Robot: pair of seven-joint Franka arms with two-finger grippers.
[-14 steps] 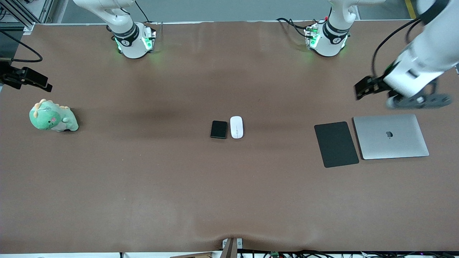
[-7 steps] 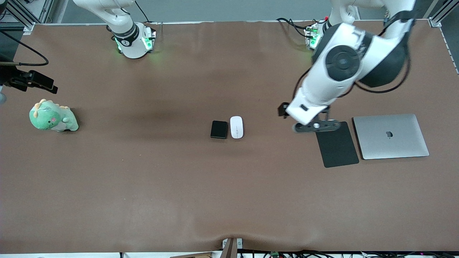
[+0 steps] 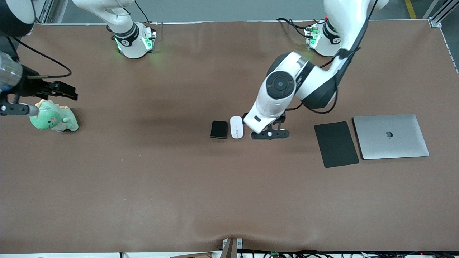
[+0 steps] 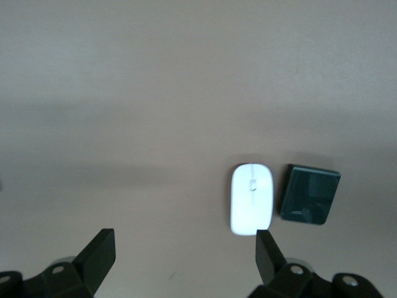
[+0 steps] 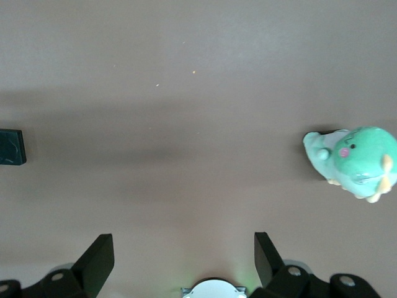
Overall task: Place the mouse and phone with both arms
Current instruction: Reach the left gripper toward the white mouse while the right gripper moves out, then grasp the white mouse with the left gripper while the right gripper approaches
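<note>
The white oval mouse (image 3: 236,127) has to go on the matte black pad (image 3: 336,144), so my left gripper will grab it by its long side edges next.
The white oval mouse (image 3: 236,127) and the small glossy black phone (image 3: 219,129) lie side by side at the table's middle, the phone toward the right arm's end. My left gripper (image 3: 247,117) hangs over the table just beside the mouse, mostly hidden under its own wrist. In the left wrist view it (image 4: 184,254) is open and empty, with the mouse (image 4: 252,198) by one fingertip (image 4: 267,248) and the phone (image 4: 309,194) past it. My right gripper (image 3: 64,92) is high over the table, well to one side of the green plush toy, open and empty (image 5: 184,254); the phone's edge (image 5: 11,147) shows in its view.
A green dinosaur plush (image 3: 53,119) sits near the right arm's end of the table. A large matte black pad (image 3: 336,144) and a closed silver laptop (image 3: 391,136) lie side by side toward the left arm's end. The brown table (image 3: 179,186) spreads wide.
My left arm swung from above the laptop's end of the table to the middle, stopping beside the mouse. My right gripper came a little farther in over the table. Mouse and phone stayed put.
</note>
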